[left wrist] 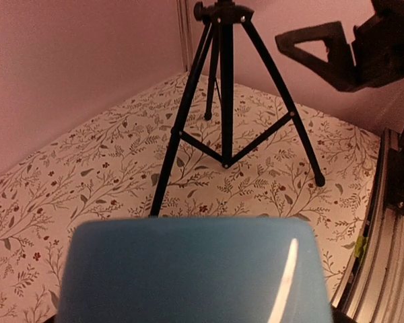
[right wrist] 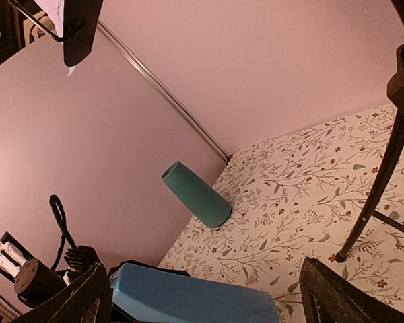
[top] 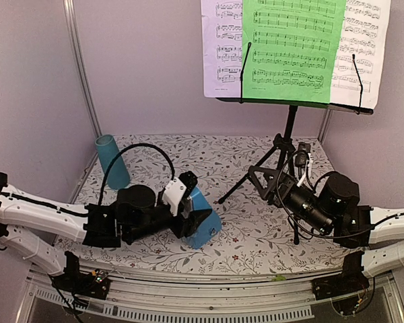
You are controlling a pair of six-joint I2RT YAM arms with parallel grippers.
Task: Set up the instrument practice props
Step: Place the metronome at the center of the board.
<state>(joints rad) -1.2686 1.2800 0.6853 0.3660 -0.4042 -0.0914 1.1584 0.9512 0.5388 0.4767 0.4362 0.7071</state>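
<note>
My left gripper should keep holding the metronome [top: 206, 227], which is tilted above the open flowered table, and first lower it about 7 cm and move it about 5 cm to the right before letting go. The metronome would fall short of its place if I opened my left gripper now.
The black tripod music stand [top: 291, 124] rises at the back right of the table. Its desk [top: 296, 103] carries white sheet-music pages [top: 222, 47] and a green page [top: 293, 47]. My left gripper [top: 192, 217] is shut on the small blue metronome [top: 206, 227], which sits low over the table's front middle and fills the bottom of the left wrist view [left wrist: 188, 269]. My right gripper [top: 266, 182] stands open beside the tripod's legs [left wrist: 225, 101] with nothing between its fingers [right wrist: 87, 299]. The metronome [right wrist: 195, 299] shows beyond them.
A teal cup [top: 112, 161] stands upright at the back left near the wall, and the right wrist view shows the cup [right wrist: 196, 195] too. The tripod's spread legs [right wrist: 384, 168] take up the right half of the flowered tabletop [top: 209, 158]. Walls close in the back and sides.
</note>
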